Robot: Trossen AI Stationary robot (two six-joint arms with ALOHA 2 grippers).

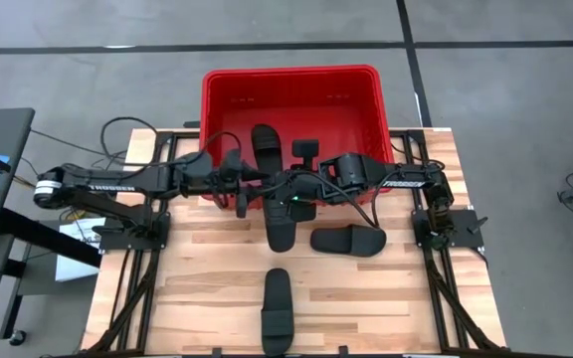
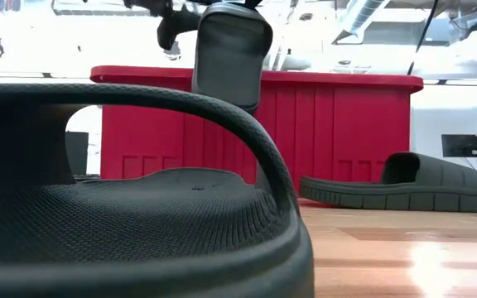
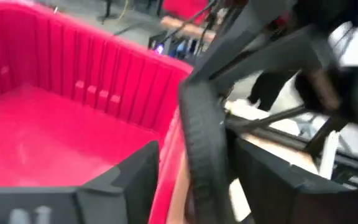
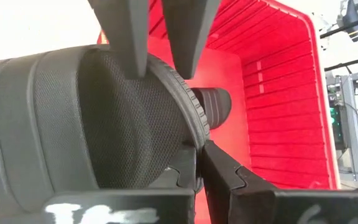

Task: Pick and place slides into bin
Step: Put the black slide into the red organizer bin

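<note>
My left gripper picks up the lifted slide by its sole's edge next, to place it in the red bin.
One black slide is lifted over the table just in front of the red bin, and my right gripper is shut on it. My left gripper stands open at the same slide. Its fingers stand on either side of the sole's edge, with gaps showing. A second slide lies inside the bin. Two more slides rest sole-down on the table, one in the middle and one near the front edge. The front one fills the low view. My right gripper pinches the sole's side rim between its two fingers, which come slanting down from the table's right side and lie across the rim. The slide is lifted clear of the table, turned partly on its side, its footbed facing the wrist camera.
The bin's near wall stands just behind the held slide. Both arms meet in front of the bin's near rim. Bare wood lies at the table's front left and front right.
</note>
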